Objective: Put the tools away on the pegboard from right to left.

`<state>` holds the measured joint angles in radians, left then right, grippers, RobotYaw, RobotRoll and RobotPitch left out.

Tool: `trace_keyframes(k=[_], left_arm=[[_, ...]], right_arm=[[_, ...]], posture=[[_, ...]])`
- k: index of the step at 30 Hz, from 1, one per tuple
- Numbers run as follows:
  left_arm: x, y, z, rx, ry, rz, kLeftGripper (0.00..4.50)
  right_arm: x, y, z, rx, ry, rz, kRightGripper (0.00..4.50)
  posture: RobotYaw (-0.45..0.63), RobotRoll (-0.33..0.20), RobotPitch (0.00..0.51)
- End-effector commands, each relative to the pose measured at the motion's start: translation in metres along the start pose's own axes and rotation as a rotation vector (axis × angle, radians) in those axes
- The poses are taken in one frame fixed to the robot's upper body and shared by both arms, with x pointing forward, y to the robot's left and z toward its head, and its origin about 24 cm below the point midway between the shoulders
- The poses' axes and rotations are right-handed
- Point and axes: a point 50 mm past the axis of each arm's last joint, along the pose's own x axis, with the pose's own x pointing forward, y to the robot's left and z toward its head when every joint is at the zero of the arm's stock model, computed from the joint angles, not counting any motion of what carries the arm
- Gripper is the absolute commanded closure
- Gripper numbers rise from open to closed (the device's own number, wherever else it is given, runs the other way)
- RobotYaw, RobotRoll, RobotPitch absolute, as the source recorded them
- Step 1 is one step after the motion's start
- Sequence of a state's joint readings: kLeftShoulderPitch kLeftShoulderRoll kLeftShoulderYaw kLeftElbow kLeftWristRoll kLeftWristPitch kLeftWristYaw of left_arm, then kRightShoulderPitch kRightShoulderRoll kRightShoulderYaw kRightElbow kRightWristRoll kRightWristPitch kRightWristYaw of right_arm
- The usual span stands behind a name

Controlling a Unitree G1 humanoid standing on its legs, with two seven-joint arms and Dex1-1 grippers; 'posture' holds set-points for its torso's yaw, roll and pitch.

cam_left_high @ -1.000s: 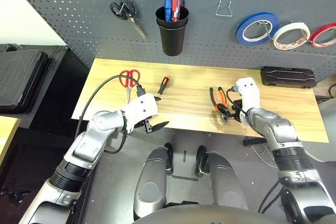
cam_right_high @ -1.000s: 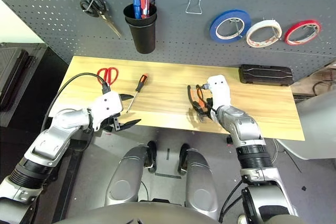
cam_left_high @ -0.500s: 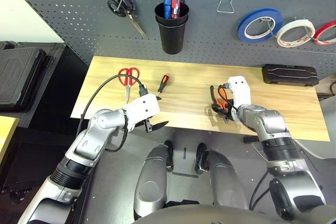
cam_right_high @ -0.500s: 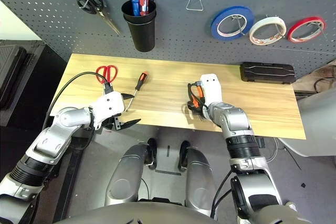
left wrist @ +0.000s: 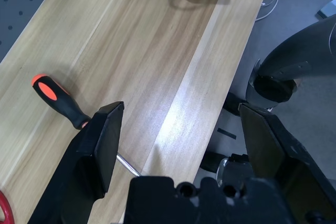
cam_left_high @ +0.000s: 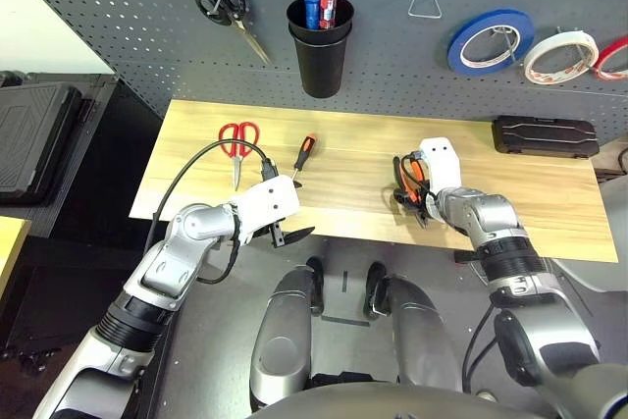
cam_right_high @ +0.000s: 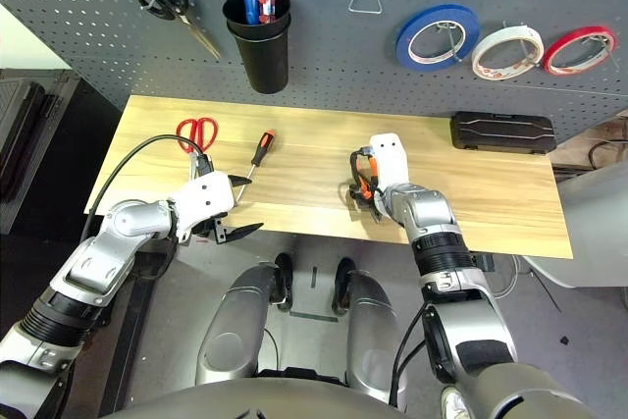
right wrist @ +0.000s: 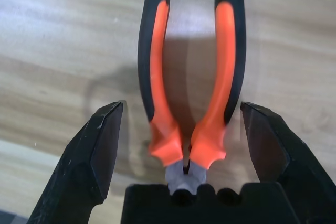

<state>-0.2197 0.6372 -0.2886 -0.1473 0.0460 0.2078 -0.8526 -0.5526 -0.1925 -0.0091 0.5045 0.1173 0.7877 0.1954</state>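
Note:
My right gripper closes on the pliers' orange handles now, since my fingers reach down beside them in the right wrist view. Closing now would catch them.
The orange-and-black pliers [right wrist: 189, 72] lie flat on the wooden table [cam_left_high: 530, 213], jaws towards me. My right gripper [right wrist: 182, 111] is open and straddles them, one finger on each side, clear of the handles. The thin screwdriver [cam_left_high: 303, 156] and red-handled scissors [cam_left_high: 237, 140] lie on the table's left half. My left gripper [cam_left_high: 299, 211] hangs open over the front edge, just short of the screwdriver [left wrist: 58, 100]. The white tape roll [cam_left_high: 559, 54] hangs on the dark grey pegboard [cam_left_high: 147, 17].
On the pegboard hang black-handled scissors [cam_left_high: 228, 9], a black cup [cam_left_high: 320, 46] holding blue and red handles, a bare wire hook [cam_left_high: 424, 5], a blue tape roll [cam_left_high: 491, 38] and a red one [cam_left_high: 613, 56]. A black case [cam_left_high: 545, 134] lies at the table's back right.
My right gripper has slid left along the table onto the pliers and now straddles their handles. The left arm has stayed put. The camera has tilted slightly.

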Motion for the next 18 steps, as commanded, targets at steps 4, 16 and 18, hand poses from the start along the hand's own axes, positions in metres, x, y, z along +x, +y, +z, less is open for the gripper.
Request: trace_keyframes(k=[4,16,18], left_arm=[[0.0018,-0.0060,-0.0040,-0.004,0.023,-0.028,0.00],[0.0040,-0.0044,-0.0041,-0.003,0.022,-0.016,0.00],[0.0040,-0.0035,-0.0043,-0.003,0.022,-0.014,0.00]], right_arm=[[0.0086,0.0033,-0.0213,-0.004,0.097,0.005,0.05],[0.0091,0.0011,-0.0232,-0.008,0.112,-0.024,1.72],[0.0088,0.0015,-0.0228,-0.010,0.106,-0.024,1.72]], posture=[[0.23,0.000,0.353],[0.23,0.000,0.346],[0.23,0.000,0.344]])
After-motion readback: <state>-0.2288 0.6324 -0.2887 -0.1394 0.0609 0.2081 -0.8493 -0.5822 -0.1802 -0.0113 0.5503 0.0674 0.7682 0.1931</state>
